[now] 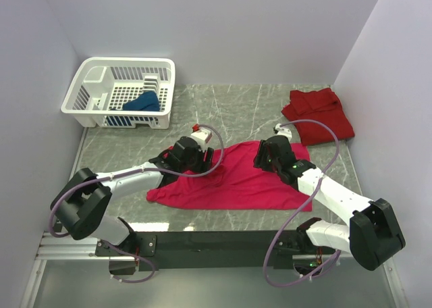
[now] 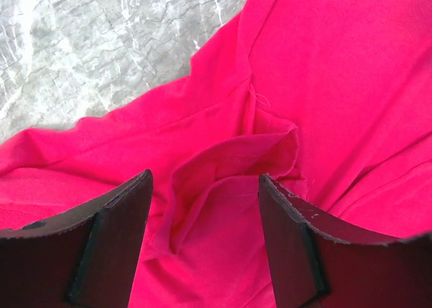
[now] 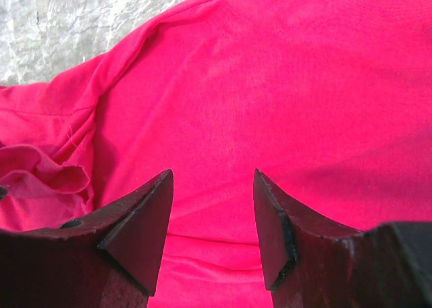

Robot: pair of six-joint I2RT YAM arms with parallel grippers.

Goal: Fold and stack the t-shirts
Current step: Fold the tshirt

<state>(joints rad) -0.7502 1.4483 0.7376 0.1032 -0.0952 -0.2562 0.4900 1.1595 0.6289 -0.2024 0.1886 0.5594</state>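
My left gripper should next grab the magenta t-shirt's rumpled fold (image 1: 212,171) (image 2: 210,165) by its edge. That is to fold the t-shirt's far side over the near side.
A magenta t-shirt (image 1: 233,183) lies spread in the middle of the table. My left gripper (image 1: 197,161) hangs over its left part and my right gripper (image 1: 270,158) over its right part. In the left wrist view the left gripper (image 2: 206,183) is open, with a rumpled fold of the magenta t-shirt (image 2: 229,166) lying below the gap. In the right wrist view the right gripper (image 3: 212,180) is open over smooth magenta cloth (image 3: 270,105). A darker red t-shirt (image 1: 318,112) lies bunched at the back right. A dark blue t-shirt (image 1: 143,103) sits in the basket.
A white lattice basket (image 1: 101,85) stands at the back left corner. Walls close in the table on the left, back and right. Bare marbled tabletop (image 1: 236,112) shows between the basket and the darker red t-shirt.
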